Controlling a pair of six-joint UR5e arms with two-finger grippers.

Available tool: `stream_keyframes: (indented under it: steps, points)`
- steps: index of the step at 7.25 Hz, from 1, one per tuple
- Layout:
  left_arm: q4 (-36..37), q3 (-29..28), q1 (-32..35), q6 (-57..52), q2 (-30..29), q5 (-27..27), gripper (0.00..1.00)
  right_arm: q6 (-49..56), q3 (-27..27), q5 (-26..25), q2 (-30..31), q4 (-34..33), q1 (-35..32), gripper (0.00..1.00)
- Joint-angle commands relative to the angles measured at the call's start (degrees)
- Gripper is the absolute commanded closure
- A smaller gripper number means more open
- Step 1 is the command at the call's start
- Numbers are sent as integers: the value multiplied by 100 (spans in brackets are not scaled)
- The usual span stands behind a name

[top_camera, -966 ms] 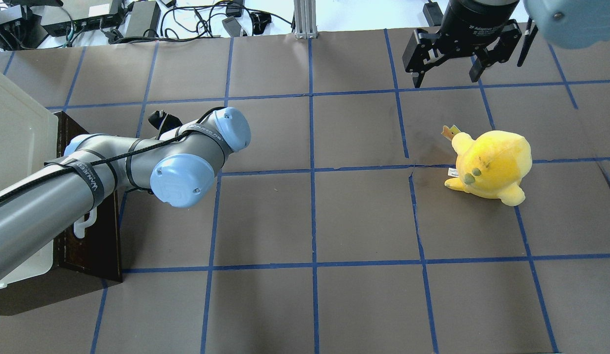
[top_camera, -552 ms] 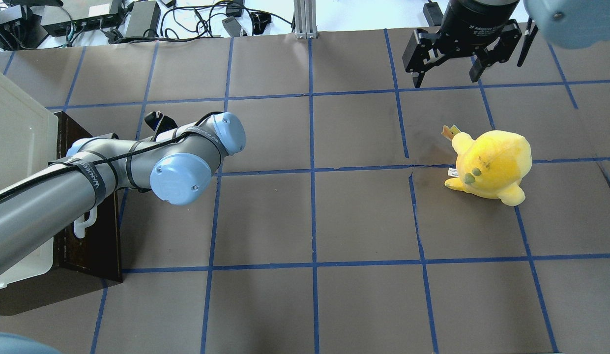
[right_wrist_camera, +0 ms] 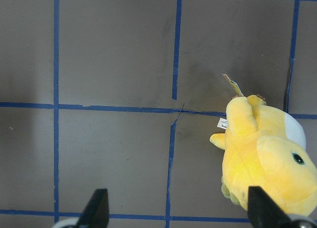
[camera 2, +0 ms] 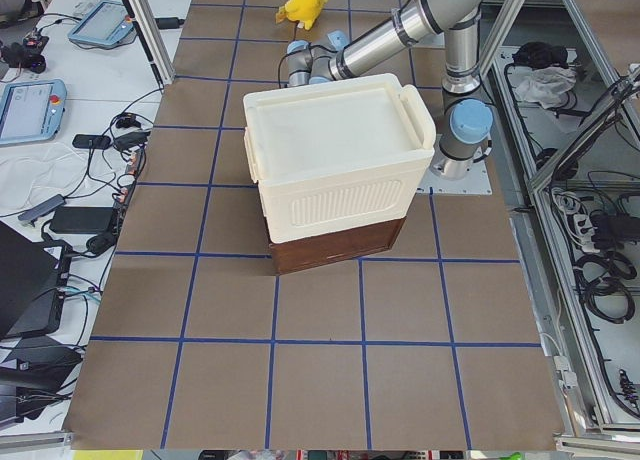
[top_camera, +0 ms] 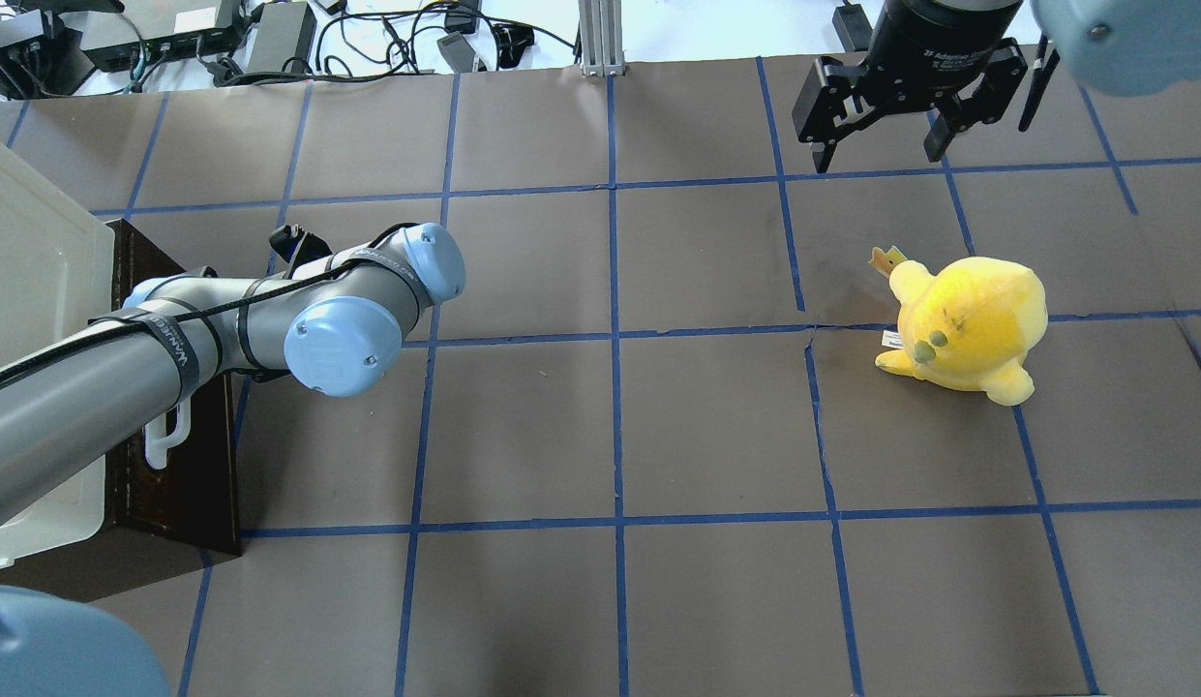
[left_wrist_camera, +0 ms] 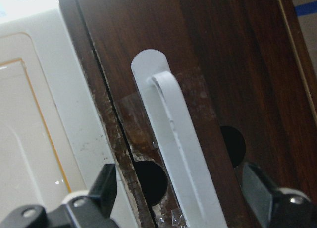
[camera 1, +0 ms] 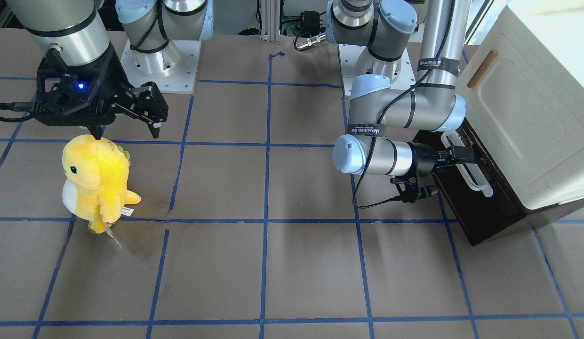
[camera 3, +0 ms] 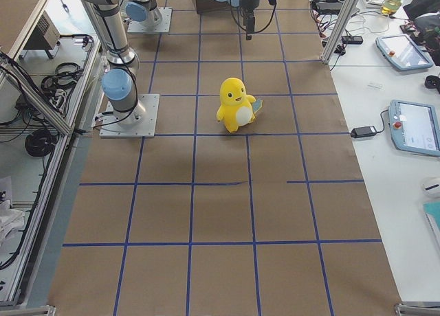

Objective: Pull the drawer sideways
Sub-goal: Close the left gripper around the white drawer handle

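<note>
My left gripper is to grab the drawer by its raised white bar handle (camera 1: 479, 183) next, because the drawer's flat brown front (camera 1: 466, 213) is too wide for the gripper's fingers.
The dark brown drawer (camera 1: 484, 207) sits under the cream cabinet (camera 1: 532, 108) at my left end of the table. Its long white bar handle (camera 1: 468, 169) runs along the front. My left gripper (camera 1: 459, 157) is open at the handle. In the left wrist view its two fingers stand on either side of the handle (left_wrist_camera: 178, 153) without closing on it. The overhead view shows the drawer (top_camera: 174, 474) and the handle's end (top_camera: 165, 436), but the arm hides the gripper. My right gripper (top_camera: 876, 155) is open and empty, far off.
A yellow plush toy (top_camera: 968, 324) stands on the brown paper at my right, just below the right gripper (camera 1: 127, 132); it also shows in the right wrist view (right_wrist_camera: 262, 158). The cabinet door carries a small wooden handle (camera 1: 482, 68). Blue tape lines grid the table.
My left arm's wrist has moved left in the overhead view, toward the drawer front, and its elbow has come into view at the lower left. The right arm and the plush have not moved.
</note>
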State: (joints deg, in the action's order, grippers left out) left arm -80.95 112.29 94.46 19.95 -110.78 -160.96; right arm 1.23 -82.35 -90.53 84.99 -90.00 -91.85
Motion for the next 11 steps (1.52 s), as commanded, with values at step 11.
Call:
stream_keyframes:
  steps: [11]
  points:
    - [0, 3, -51, 9, -146, -15, 46, 0, 0, 0, 0, 0, 0, 0]
